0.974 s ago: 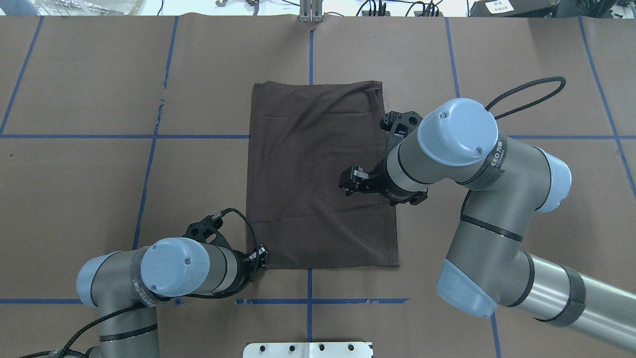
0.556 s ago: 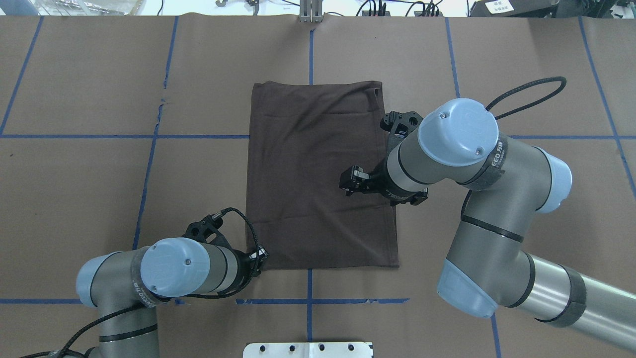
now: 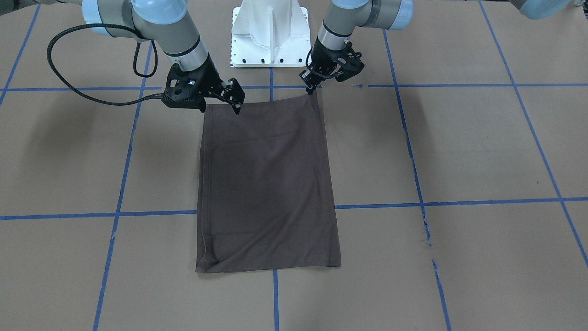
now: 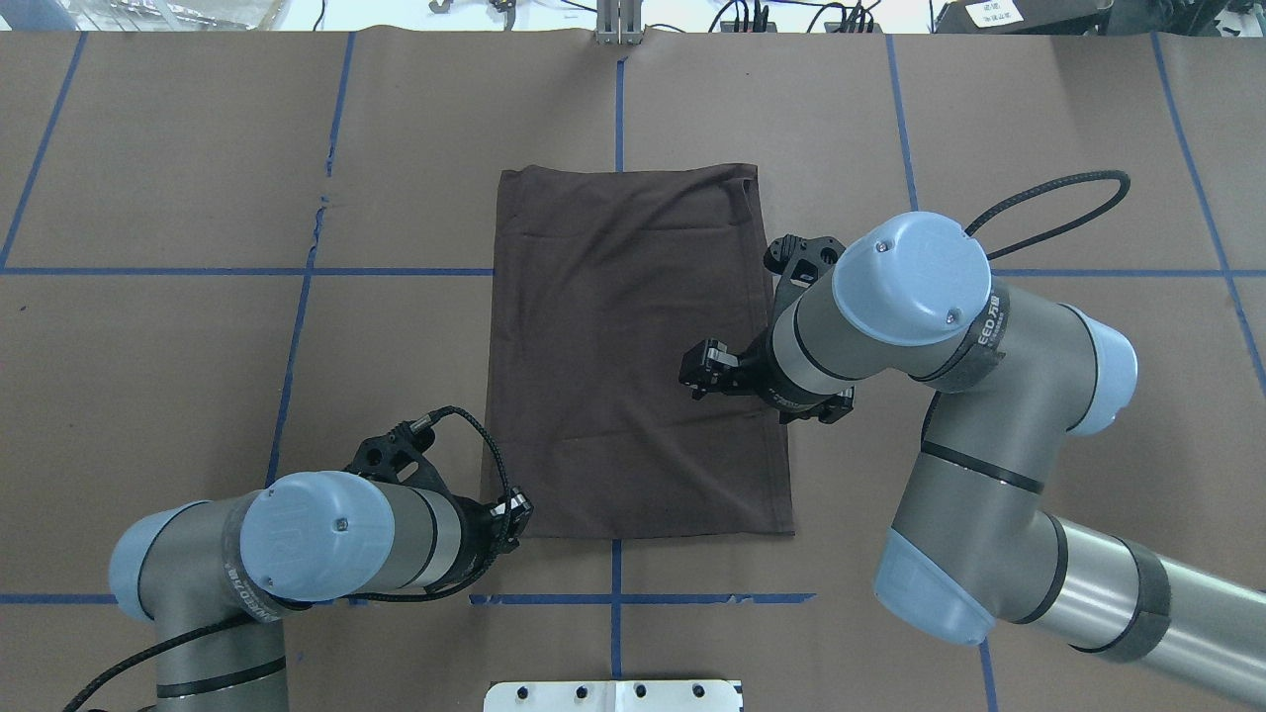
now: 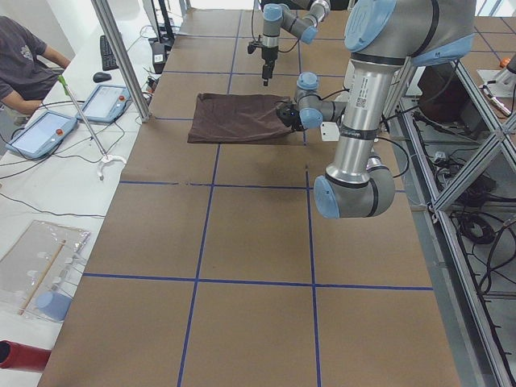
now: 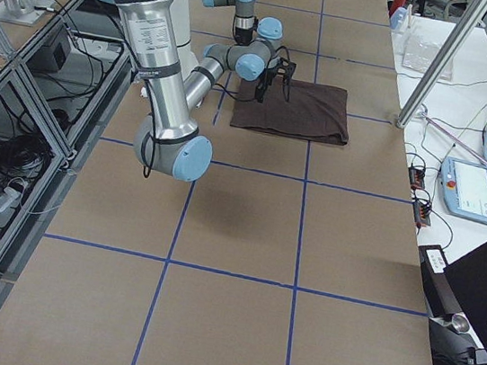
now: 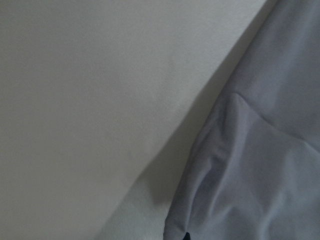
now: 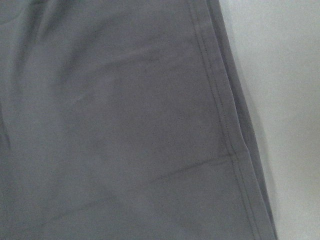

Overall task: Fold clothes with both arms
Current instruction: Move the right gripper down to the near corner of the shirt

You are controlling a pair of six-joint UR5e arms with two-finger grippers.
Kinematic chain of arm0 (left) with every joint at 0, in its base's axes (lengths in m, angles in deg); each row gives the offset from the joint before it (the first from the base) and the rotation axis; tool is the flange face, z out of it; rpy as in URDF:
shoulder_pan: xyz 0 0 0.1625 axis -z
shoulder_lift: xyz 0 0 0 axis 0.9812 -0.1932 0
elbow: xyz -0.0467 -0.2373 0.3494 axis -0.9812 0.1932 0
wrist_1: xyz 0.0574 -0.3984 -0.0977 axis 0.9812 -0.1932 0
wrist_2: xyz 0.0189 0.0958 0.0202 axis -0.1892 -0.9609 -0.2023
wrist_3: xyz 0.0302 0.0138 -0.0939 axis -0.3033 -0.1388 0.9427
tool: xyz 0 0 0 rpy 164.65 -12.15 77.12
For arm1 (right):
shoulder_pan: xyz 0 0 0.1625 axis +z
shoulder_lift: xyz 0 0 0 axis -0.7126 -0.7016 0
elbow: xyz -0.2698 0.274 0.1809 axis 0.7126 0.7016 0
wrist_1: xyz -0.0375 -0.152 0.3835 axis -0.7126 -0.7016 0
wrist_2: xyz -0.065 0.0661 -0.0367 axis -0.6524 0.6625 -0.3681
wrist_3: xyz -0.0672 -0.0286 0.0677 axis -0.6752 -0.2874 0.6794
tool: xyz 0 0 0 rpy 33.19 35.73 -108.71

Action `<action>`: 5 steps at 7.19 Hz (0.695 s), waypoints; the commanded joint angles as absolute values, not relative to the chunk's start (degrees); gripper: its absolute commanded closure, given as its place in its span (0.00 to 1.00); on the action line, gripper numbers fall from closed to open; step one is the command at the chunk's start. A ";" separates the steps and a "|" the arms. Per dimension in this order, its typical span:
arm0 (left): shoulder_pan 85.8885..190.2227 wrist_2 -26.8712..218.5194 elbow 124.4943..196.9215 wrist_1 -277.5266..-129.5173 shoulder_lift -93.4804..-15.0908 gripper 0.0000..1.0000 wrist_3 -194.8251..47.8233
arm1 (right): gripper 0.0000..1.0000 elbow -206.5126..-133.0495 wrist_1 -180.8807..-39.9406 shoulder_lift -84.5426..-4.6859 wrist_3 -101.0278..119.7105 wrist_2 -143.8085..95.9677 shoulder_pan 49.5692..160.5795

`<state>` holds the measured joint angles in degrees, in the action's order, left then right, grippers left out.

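The wide middle of the cloth (image 3: 264, 182) lies flat on the tabletop. My right gripper will next pinch the T-shirt by its free hem corner (image 3: 209, 107) to fold it.
The dark brown T-shirt (image 4: 633, 346) lies folded into a long flat rectangle on the brown paper table (image 4: 198, 396). It also shows in the front view (image 3: 266, 184). My left gripper (image 4: 516, 516) is low at the shirt's near left corner and is shut on that corner; in the front view (image 3: 313, 89) its tips pinch the cloth. The left wrist view shows puckered cloth (image 7: 250, 165). My right gripper (image 4: 704, 371) hovers open and empty above the shirt's right edge, also seen in the front view (image 3: 220, 106). The right wrist view shows a stitched hem (image 8: 215, 100).
Blue tape lines (image 4: 297, 326) grid the table. The white pedestal base (image 3: 271, 32) stands at the near middle edge. An operator (image 5: 24, 56) and tablets (image 5: 48, 129) are on a side bench beyond the table's far edge.
My left arm has risen a little, lifting the shirt's near left corner with it. My right gripper has shifted slightly toward the robot.
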<state>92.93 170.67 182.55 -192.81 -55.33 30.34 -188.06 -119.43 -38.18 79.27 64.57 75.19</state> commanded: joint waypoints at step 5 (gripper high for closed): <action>92.40 170.71 183.12 -192.27 -55.43 1.00 29.72 | 0.00 -186.65 -119.09 -40.71 100.86 48.16 59.77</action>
